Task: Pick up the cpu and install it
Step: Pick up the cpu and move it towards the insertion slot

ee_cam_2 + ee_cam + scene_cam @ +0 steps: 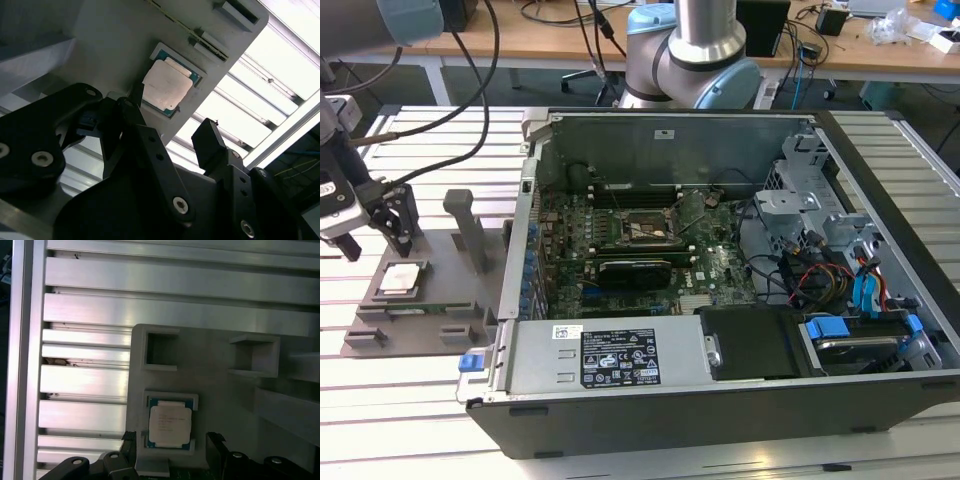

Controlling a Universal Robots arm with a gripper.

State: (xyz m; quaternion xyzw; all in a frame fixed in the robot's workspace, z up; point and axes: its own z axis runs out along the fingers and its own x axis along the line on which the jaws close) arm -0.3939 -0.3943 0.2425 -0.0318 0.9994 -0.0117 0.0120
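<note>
The holder plate's pocket sides close in the ends of the cpu, so my gripper will next grab the cpu by its open side edges to pick it up.
The cpu is a small square chip with a silvery top. It lies flat in a recess of a grey holder plate at the exterior view's left. My gripper hangs just above it, open, with one black finger on each side and nothing held. In both wrist views the cpu sits in its pocket beyond the black fingertips, apart from them. Inside the open computer case, the motherboard's black socket frame is in sight.
The open computer case fills the middle and the exterior view's right, with a long black card, cables and drive bays inside. Grey upright posts stand on the holder plate near the cpu. Everything rests on a slatted aluminium table.
</note>
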